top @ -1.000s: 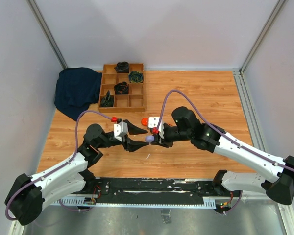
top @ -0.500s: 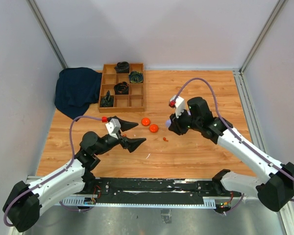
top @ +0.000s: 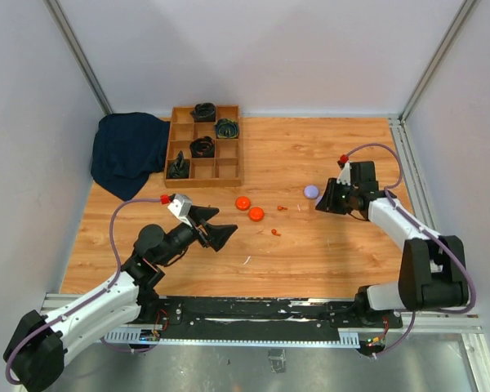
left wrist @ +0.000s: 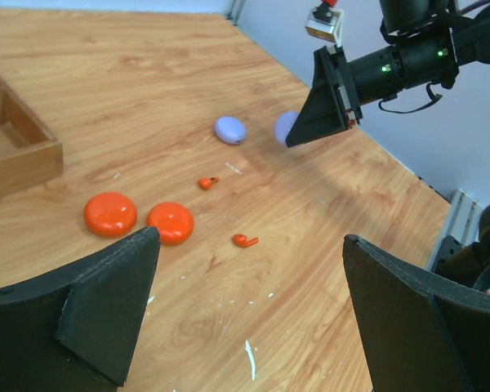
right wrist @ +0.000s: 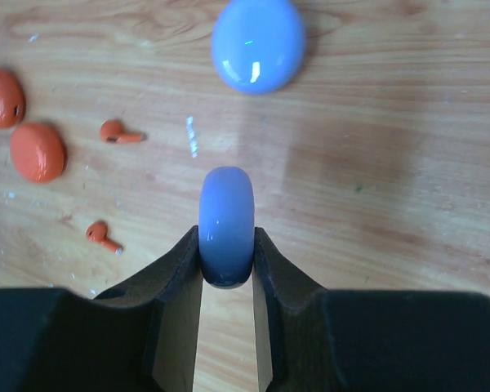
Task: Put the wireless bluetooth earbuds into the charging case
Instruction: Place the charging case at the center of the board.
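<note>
My right gripper should move the lilac disc about 5 cm down and about 5 cm outward to the second disc's free side next; the disc hangs edge-on short of it and would fall if I opened now.
Two orange earbuds (left wrist: 207, 183) (left wrist: 245, 240) lie loose on the wooden table (top: 335, 253); they also show as earbuds (right wrist: 118, 132) (right wrist: 102, 235) in the right wrist view. My right gripper (right wrist: 226, 237) is shut on a lilac disc (right wrist: 226, 214), held edge-on above the table; it looks like a shell of the charging case. A second lilac disc (right wrist: 257, 42) lies flat just beyond it. Two orange discs (top: 242, 202) (top: 256, 214) sit side by side mid-table. My left gripper (top: 222, 224) hangs wide open and empty, left of the orange discs.
A wooden compartment tray (top: 204, 145) with dark items stands at the back left. Beside it lies a dark blue cloth (top: 129, 151). White walls and metal rails enclose the table. The right arm (top: 400, 224) stretches along the right side.
The left gripper opened wide and drew back to the left. The right arm swung away to the right and farther back, carrying the lilac disc.
</note>
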Available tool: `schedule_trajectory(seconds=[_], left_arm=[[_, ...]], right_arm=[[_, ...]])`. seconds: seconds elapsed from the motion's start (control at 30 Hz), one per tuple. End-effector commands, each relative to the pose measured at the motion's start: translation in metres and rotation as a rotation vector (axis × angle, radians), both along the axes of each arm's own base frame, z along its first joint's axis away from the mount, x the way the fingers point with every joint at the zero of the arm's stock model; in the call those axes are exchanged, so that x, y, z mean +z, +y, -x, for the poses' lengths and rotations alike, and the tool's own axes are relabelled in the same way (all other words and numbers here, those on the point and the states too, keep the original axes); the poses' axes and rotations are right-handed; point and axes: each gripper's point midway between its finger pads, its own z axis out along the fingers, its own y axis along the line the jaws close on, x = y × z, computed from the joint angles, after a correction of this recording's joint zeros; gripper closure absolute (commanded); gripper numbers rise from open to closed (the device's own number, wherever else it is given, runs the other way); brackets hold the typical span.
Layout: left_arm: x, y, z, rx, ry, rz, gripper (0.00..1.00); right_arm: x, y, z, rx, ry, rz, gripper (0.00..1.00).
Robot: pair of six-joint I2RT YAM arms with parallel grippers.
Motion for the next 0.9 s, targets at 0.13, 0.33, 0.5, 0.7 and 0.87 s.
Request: schedule_trajectory(seconds=[0.13,0.33,0.5,0.7,0.87], left_arm=[[-0.021,0.018,-0.019,0.143,0.125,-0.035,0.01],[-0.030,0.020,-0.023,0.159,0.168,-0.061,0.01],[-0.035,0.017,-0.025,0.150,0.196,-0.088,0.01],[-0.039,0.020,-0.029,0.179,0.220,-0.087,0.02],[-0.038,0.019,-0.032,0.189,0.242,-0.100,0.02]], right_arm=[[-0.016,-0.023,-0.047,-0.176,0.041,-0.119,0.95],[-0.033,-0.026,-0.063,-0.179,0.102,-0.164,0.90],[-0.043,-0.027,-0.060,-0.182,0.143,-0.187,0.69],[-0.052,-0.043,-0.047,-0.222,0.164,-0.143,0.44],[-0.050,-0.054,-0.036,-0.246,0.155,-0.079,0.28]])
